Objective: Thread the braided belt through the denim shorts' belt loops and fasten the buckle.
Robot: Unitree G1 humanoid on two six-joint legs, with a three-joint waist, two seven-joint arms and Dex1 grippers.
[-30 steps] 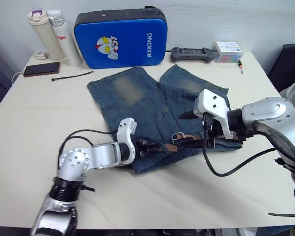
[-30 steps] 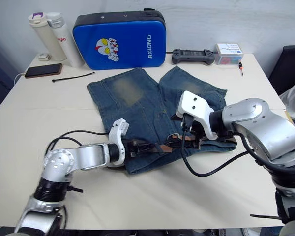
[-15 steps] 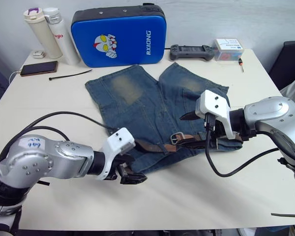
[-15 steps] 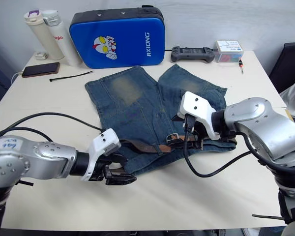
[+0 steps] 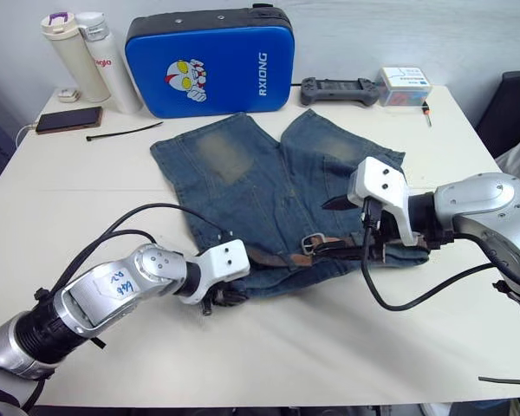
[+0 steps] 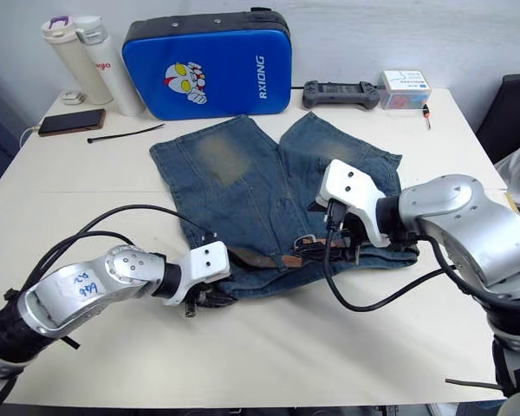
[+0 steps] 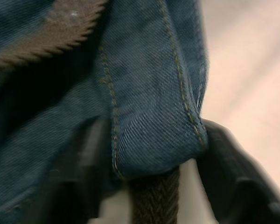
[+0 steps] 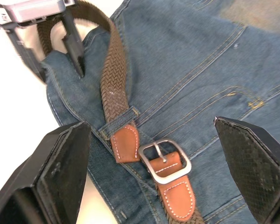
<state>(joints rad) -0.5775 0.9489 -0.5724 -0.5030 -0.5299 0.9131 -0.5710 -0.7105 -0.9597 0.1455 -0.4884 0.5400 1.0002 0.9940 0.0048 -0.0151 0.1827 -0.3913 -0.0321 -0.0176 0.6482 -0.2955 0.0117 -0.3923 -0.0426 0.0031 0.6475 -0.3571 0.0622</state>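
My right gripper is going to grab the braided belt next by its tan leather tip point(image 5: 300, 259), to pull it further through the belt loop.
The denim shorts point(image 5: 243, 173) lie flat mid-table, waistband toward me. The braided belt point(image 5: 277, 258) lies along the waistband. Its tan tip point(image 8: 126, 142) sticks out of a belt loop point(image 8: 119, 116), right beside the silver buckle point(image 8: 164, 161). My left gripper point(image 5: 221, 295) is at the waistband's left corner. Its fingers point(image 7: 224, 182) stand open either side of a denim fold point(image 7: 154, 116), with the belt point(image 7: 154, 200) under it. My right gripper point(image 5: 377, 247) hovers over the buckle end, open wide and holding nothing.
At the table's back stand a blue case point(image 5: 210, 61), two bottles point(image 5: 74, 56), a phone point(image 5: 68, 119), a black cable tie point(image 5: 126, 133), a game controller point(image 5: 340, 89) and a small box point(image 5: 406, 85). Black cables loop from both arms onto the table.
My left gripper, open in front of the shorts half a second ago, has moved back to the waistband corner. The right arm has stayed put.
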